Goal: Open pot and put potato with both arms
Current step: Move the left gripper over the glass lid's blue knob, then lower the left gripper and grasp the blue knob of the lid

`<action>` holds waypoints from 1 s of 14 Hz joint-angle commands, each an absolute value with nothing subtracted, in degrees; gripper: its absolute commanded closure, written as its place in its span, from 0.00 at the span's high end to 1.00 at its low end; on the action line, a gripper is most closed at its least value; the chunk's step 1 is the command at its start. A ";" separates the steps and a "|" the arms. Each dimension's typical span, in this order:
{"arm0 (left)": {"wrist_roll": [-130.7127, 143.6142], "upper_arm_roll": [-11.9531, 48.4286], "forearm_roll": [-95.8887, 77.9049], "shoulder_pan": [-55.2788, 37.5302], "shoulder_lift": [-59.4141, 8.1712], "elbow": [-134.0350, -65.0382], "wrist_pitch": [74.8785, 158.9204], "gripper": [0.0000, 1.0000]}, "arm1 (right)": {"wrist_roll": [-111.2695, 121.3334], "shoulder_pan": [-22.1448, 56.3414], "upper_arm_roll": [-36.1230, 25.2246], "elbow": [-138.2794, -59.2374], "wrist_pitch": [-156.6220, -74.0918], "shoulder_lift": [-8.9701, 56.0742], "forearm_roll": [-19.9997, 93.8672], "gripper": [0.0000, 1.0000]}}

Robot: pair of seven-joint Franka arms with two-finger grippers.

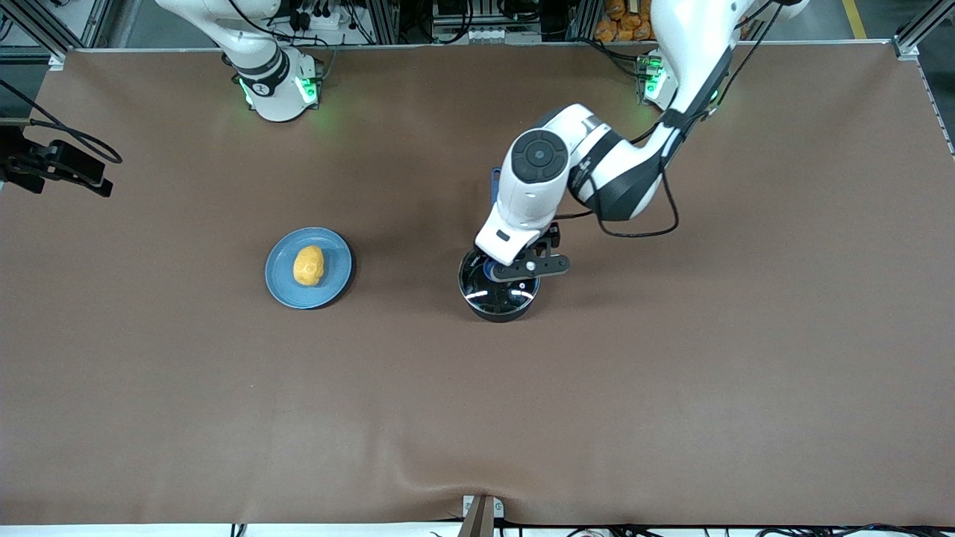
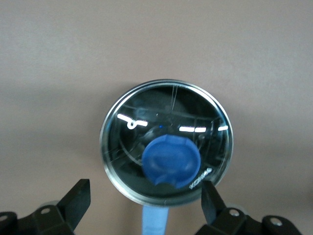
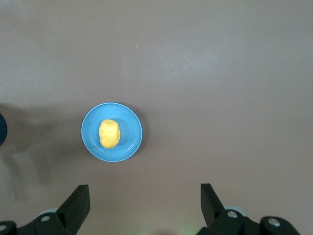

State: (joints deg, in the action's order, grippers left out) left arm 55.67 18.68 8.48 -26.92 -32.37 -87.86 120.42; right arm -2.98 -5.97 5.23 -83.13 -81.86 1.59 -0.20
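Observation:
In the left wrist view, my left gripper's fingers stop short of the knob, so it is too early to close; I should lower the gripper about 6 cm toward the blue knob (image 2: 171, 159) first.
The black pot (image 1: 498, 300) stands mid-table with its glass lid (image 2: 166, 122) and blue knob (image 2: 171, 159) on; its blue handle (image 2: 155, 220) points toward the arms' bases. My left gripper (image 2: 145, 205) is open just above the pot, one finger on each side of the lid's rim, touching nothing. In the front view the left hand (image 1: 515, 246) covers part of the lid. The yellow potato (image 1: 308, 265) lies on a light-blue plate (image 1: 336, 253) toward the right arm's end. My right gripper (image 3: 144, 205) is open and empty, high above the table, with the potato (image 3: 109, 133) and the plate (image 3: 129, 139) far below.
My black right gripper juts over the table's edge at the right arm's end. The brown table cover (image 1: 477, 418) is bare nearer the front camera. The right arm's base (image 1: 272, 82) stands at the table's back edge.

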 commanded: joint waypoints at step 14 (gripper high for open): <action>60.47 17.67 13.97 -30.15 -39.29 -84.20 123.84 1.00 | -2.99 -6.68 5.63 -82.62 -81.83 2.72 0.79 1.00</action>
